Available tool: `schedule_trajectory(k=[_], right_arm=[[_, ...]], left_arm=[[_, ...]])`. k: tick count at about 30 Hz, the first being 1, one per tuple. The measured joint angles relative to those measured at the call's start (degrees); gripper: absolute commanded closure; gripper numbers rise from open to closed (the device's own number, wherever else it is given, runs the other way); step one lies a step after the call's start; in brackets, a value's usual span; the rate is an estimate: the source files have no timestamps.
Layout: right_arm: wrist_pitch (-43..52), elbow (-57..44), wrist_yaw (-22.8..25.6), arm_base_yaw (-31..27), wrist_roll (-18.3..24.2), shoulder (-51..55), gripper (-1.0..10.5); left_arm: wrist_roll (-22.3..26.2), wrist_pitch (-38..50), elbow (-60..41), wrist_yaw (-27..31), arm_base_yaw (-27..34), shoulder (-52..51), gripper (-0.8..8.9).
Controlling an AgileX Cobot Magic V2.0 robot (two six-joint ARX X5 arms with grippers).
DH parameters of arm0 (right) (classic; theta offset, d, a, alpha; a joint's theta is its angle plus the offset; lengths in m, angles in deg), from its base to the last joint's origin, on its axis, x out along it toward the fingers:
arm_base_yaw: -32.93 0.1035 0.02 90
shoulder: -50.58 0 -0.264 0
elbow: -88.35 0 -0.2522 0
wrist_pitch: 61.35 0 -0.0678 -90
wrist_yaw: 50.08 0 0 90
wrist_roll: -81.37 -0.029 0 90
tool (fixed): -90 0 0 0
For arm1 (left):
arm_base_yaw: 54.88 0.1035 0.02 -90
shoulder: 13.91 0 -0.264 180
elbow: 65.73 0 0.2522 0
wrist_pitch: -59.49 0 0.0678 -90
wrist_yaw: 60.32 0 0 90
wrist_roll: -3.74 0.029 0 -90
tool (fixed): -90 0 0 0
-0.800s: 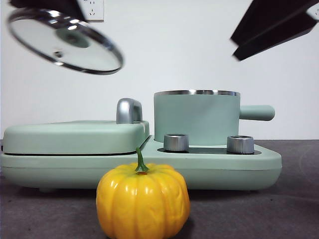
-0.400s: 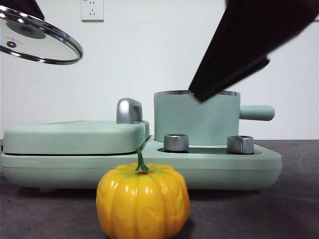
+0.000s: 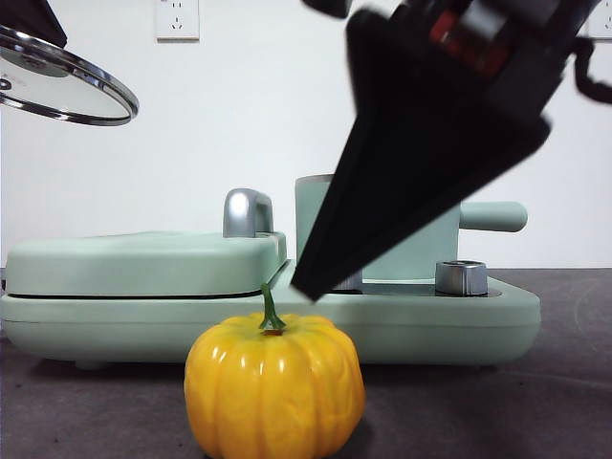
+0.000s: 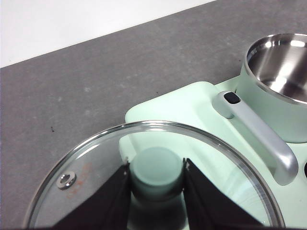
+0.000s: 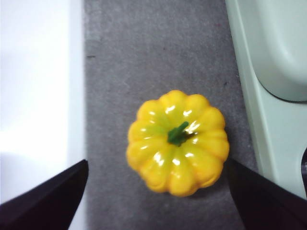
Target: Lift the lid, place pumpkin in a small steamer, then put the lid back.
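The robot's right gripper will place the pumpkin in the small saucepan [image 3: 310,220], so next it will take hold of the pumpkin by its ribbed body [image 3: 273,387] around the stem.
The yellow-orange pumpkin [image 3: 274,387] with its green stem sits on the grey table in front of the appliance. My right gripper [image 3: 314,283] hangs open just above it, and in the right wrist view its jaws stand wide on either side of the pumpkin [image 5: 177,141] without touching it; right gripper [image 5: 157,165]. The glass lid [image 3: 59,88] is held tilted in the air at the far left. My left gripper [image 4: 157,178] is shut on its mint knob; lid [image 4: 86,160]. The small saucepan [image 3: 310,220] stands uncovered, partly hidden by the right arm; its steel inside [image 4: 283,67] holds nothing.
The wide mint appliance base [image 3: 430,320] carries the pot, a silver knob [image 3: 461,277] and a flat mint cover [image 3: 143,258] with a silver handle [image 3: 247,212]. A white wall with an outlet [image 3: 178,17] stands behind. Grey tabletop [image 5: 158,57] surrounds the pumpkin.
The right arm came down from the upper right to just above the pumpkin. The left gripper carried the lid further left.
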Motion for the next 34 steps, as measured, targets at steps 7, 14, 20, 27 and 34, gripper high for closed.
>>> schedule_trajectory(k=[7, 14, 20, 27, 34], right_arm=[[3.8, 0.0, 0.6, 0.3, 1.0, -3.3, 4.6], [6.1, 0.0, 0.6, 0.3, 1.1, -6.9, 4.6], [7.8, 0.0, 0.6, 0.3, 1.1, -9.4, 4.6], [7.8, 0.0, 0.6, 0.3, 0.7, -10.6, 5.6], [2.6, 4.0, 0.3, 0.3, -2.4, -9.6, 5.9]], left_arm=[[0.4, 0.0, 0.0, 0.0, 0.0, 0.0, 7.98], [0.4, 1.9, 0.0, -0.1, 0.0, 0.0, 7.98], [0.4, 2.4, 0.0, -0.1, 0.0, 0.0, 7.98], [0.4, 2.4, 0.0, -0.1, 0.0, 0.0, 7.98], [0.4, 2.5, 0.0, -0.1, 0.0, 0.0, 7.98]])
